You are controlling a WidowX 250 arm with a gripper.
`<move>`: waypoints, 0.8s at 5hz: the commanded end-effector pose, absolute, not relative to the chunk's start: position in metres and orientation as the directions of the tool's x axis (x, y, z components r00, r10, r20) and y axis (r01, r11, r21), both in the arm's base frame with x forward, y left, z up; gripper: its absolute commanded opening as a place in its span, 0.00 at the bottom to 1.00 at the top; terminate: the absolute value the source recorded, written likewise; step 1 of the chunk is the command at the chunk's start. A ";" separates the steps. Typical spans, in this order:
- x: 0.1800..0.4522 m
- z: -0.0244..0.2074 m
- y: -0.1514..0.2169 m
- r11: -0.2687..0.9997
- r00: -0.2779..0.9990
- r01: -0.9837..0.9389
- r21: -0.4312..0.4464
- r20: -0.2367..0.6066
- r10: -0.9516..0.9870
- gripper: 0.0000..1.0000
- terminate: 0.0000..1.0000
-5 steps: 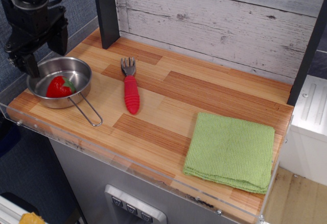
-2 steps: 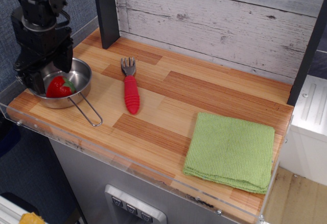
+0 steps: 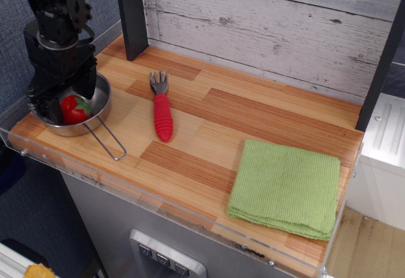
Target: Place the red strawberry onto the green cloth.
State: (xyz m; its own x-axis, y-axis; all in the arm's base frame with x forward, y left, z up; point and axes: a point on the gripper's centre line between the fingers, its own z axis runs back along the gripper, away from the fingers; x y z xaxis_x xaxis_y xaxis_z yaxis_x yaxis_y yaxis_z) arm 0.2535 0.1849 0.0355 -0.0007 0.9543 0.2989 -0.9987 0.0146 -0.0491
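I should grab the red strawberry by its round red body [image 3: 71, 111] with my gripper next. Then I can place the strawberry onto the green cloth [image 3: 285, 187].
The red strawberry [image 3: 74, 109] with its green cap lies in a small steel pan [image 3: 101, 104] at the left end of the wooden counter. My black gripper [image 3: 65, 102] hangs down into the pan, its jaws open with one finger [image 3: 87, 86] on each side of the strawberry. Whether the fingers touch the berry is unclear. The green cloth [image 3: 285, 187] lies flat at the front right of the counter, far from the gripper.
A fork with a ribbed red handle [image 3: 162, 114] lies mid-counter between pan and cloth. The pan's wire handle [image 3: 106, 144] points toward the front edge. A dark post [image 3: 131, 15] stands at the back left; a plank wall runs behind.
My gripper has come down and slightly right from above the pan's left rim into the pan, now straddling the strawberry. The strawberry has turned a little in the pan; the fork and cloth have not moved.
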 end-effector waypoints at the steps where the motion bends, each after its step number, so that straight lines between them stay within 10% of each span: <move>1: 0.245 0.039 0.181 0.013 -0.007 -0.998 -0.063 0.308 0.951 1.00 0.00; 2: 0.242 0.039 0.181 0.006 -0.014 -0.998 -0.066 0.307 0.951 1.00 0.00; 3: 0.242 0.040 0.180 0.007 -0.014 -0.998 -0.066 0.319 0.948 0.00 0.00; 4: 0.241 0.042 0.180 0.006 -0.016 -0.998 -0.065 0.324 0.946 0.00 0.00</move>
